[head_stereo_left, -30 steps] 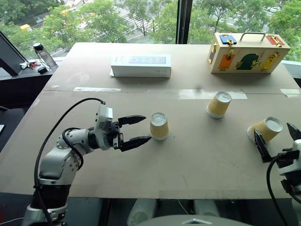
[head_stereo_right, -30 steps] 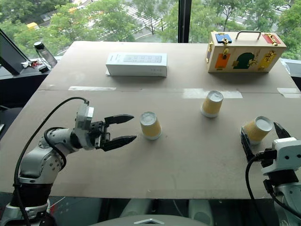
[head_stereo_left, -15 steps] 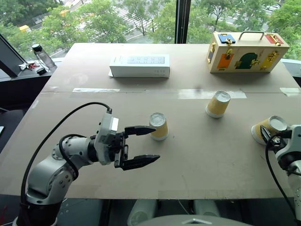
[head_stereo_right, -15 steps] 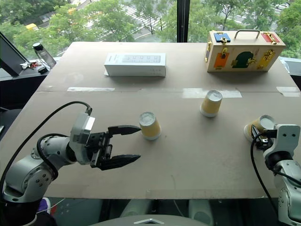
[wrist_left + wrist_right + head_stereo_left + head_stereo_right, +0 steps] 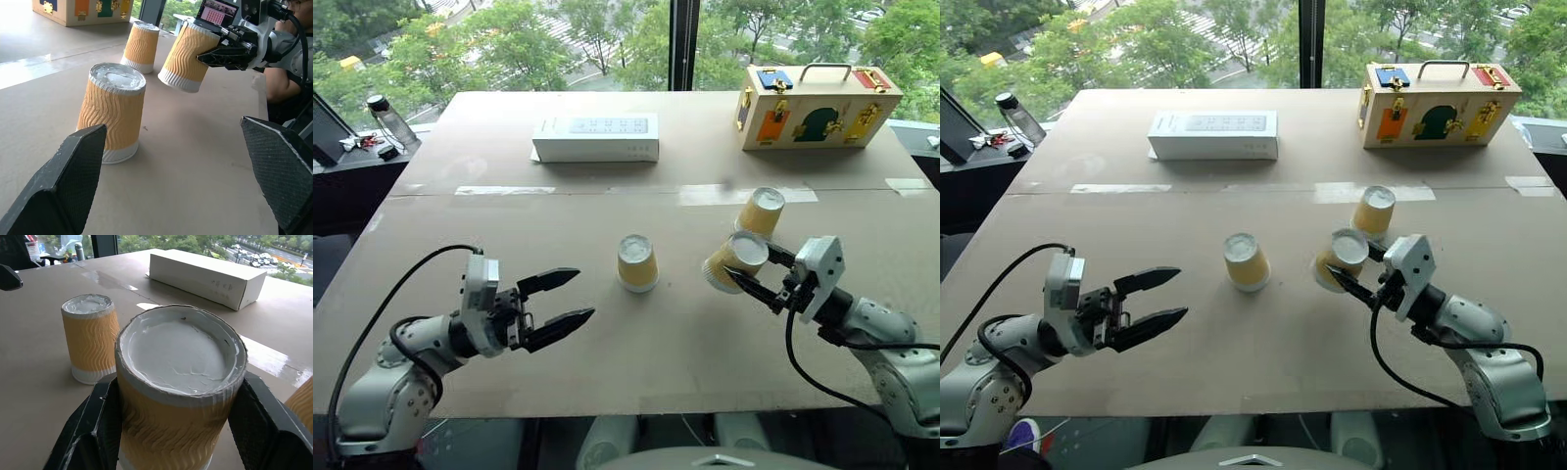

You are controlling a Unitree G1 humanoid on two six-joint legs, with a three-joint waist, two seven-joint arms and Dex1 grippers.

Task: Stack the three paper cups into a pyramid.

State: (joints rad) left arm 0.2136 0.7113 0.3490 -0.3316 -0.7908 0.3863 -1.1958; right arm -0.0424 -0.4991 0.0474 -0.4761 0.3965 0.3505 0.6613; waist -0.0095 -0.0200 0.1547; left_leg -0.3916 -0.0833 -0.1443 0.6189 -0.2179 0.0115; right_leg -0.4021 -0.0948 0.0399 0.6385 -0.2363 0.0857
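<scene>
The cup's lower rim (image 5: 716, 280) hangs tilted above the table, short of the middle cup, so it is too early to release. My right gripper moves the held cup toward it next.
Three yellow ribbed paper cups sit mouth-down or are carried over the brown table (image 5: 460, 245). One cup (image 5: 636, 262) stands at the table's middle. A second cup (image 5: 762, 211) stands behind and to the right of it. My right gripper (image 5: 756, 276) is shut on the third cup (image 5: 734, 260), held tilted just above the table between the other two, white base toward the camera in the right wrist view (image 5: 178, 382). My left gripper (image 5: 566, 299) hangs open to the left of the middle cup (image 5: 114, 110), apart from it, nothing between its fingers.
A white flat box (image 5: 595, 137) lies at the back middle of the table. A wooden case with coloured latches (image 5: 815, 106) stands at the back right. A bottle (image 5: 387, 119) rests on a side surface at far left. Windows lie beyond the far edge.
My right gripper shut on the right-hand cup and carried it left, up off the table, toward the middle. My left gripper drew back and to the left, away from the middle cup, staying open.
</scene>
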